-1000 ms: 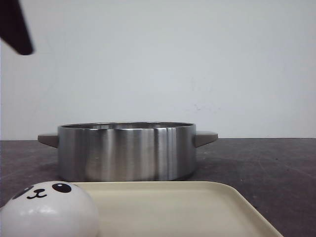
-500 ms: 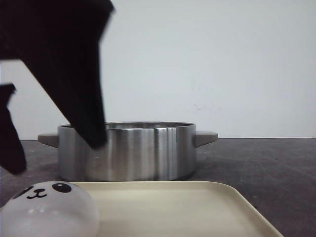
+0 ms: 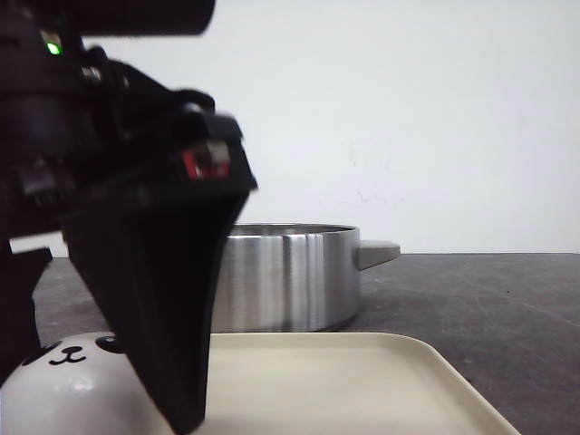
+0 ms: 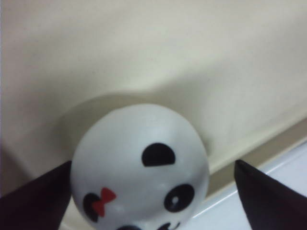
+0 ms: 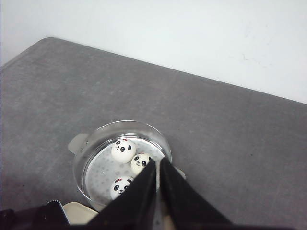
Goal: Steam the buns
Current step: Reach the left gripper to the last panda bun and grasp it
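My left gripper should close: fingers beside the white panda-faced bun above the cream tray (image 3: pixel 362 381) would hold it now.
One white panda-faced bun (image 3: pixel 63 381) sits at the near left corner of the cream tray (image 3: pixel 362 381). My left gripper (image 3: pixel 95 399) is open and low over it, one black finger on each side. In the left wrist view the bun (image 4: pixel 139 167) lies between the fingers of the gripper (image 4: pixel 152 165); one finger is at its edge, the other stands apart. Three more buns (image 5: pixel 123 150), (image 5: pixel 140 163), (image 5: pixel 120 186) lie in the steel pot (image 5: pixel 96 139). My right gripper (image 5: pixel 158 163) is shut and empty, high above the pot.
The steel pot (image 3: pixel 290 281) with side handles stands just behind the tray on the dark grey table (image 3: pixel 507 308). A white wall is behind. A corner of the tray (image 5: pixel 79 211) shows next to the pot in the right wrist view.
My left arm has come down from the upper left and now fills the left of the front view, its open fingers straddling the bun on the tray. The bun and the pot have not moved.
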You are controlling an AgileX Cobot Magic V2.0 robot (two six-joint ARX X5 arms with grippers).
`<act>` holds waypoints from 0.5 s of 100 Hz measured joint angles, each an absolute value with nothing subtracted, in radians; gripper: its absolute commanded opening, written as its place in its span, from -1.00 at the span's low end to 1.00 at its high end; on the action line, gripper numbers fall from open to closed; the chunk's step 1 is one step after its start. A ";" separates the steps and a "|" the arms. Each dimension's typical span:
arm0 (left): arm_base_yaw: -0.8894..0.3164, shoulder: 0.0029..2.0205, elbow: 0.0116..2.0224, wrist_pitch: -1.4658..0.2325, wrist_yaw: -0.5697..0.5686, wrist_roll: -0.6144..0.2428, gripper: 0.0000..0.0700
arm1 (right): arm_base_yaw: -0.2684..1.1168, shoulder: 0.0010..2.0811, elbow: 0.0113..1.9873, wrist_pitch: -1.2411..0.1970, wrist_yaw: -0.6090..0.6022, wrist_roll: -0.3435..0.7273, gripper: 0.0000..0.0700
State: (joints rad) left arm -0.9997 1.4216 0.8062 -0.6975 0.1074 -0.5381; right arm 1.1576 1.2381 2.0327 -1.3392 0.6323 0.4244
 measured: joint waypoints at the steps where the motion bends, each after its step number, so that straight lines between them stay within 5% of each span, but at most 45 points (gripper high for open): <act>1: -1.000 1.423 0.806 -0.698 0.107 -0.538 -0.05 | 1.158 1.238 2.033 -1.339 0.632 0.424 -0.99; 9: -1.000 1.424 0.806 -0.691 0.107 -0.535 -1.00 | 1.158 1.238 2.033 -1.340 0.632 0.424 -0.99; 50: -1.000 1.283 0.829 -0.699 0.087 -0.489 -0.97 | 1.158 1.238 2.033 -1.346 0.640 0.424 -0.99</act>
